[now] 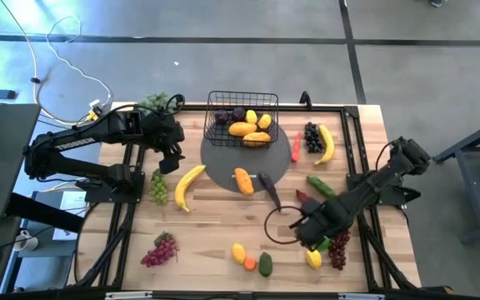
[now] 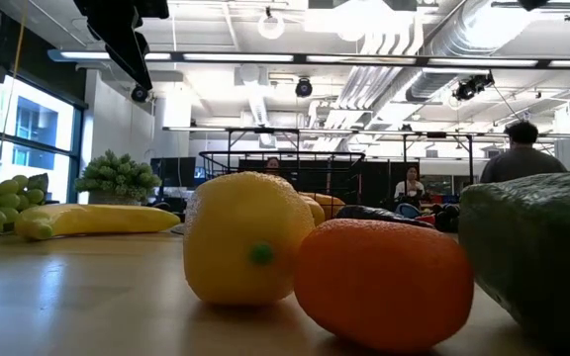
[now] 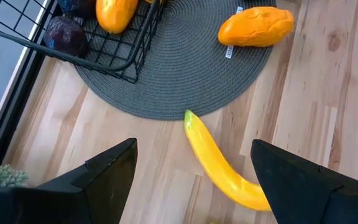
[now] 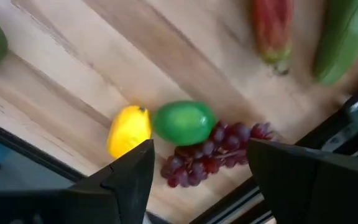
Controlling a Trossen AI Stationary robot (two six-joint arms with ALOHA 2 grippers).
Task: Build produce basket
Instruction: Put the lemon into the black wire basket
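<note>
I will next grab the yellow lemon by its rounded middle [image 1: 313,258] with my right gripper, to add it to the produce basket.
The black wire basket [image 1: 242,118] stands on the round dark mat [image 1: 223,162] and holds mangoes and dark purple fruit. My left gripper [image 1: 172,157] is open above the table, over the far end of a yellow banana [image 3: 219,163] that lies beside the mat; the mat [image 3: 185,68] and the basket [image 3: 104,43] also show in the left wrist view. My right gripper [image 1: 311,237] is open above a lime [image 4: 184,122], a lemon [image 4: 128,129] and red grapes [image 4: 216,152] at the near right. An orange mango [image 1: 243,180] and an eggplant [image 1: 269,188] lie on the mat.
Green grapes [image 1: 158,187] lie at mid-left, and red grapes [image 1: 161,250], a lemon [image 1: 238,252], orange [image 1: 250,263] and avocado [image 1: 265,265] lie near the front. A cucumber [image 1: 321,185], chili [image 1: 296,147], purple grapes [image 1: 312,137] and a second banana [image 1: 327,143] lie at right. A leafy bunch [image 1: 152,102] sits far left.
</note>
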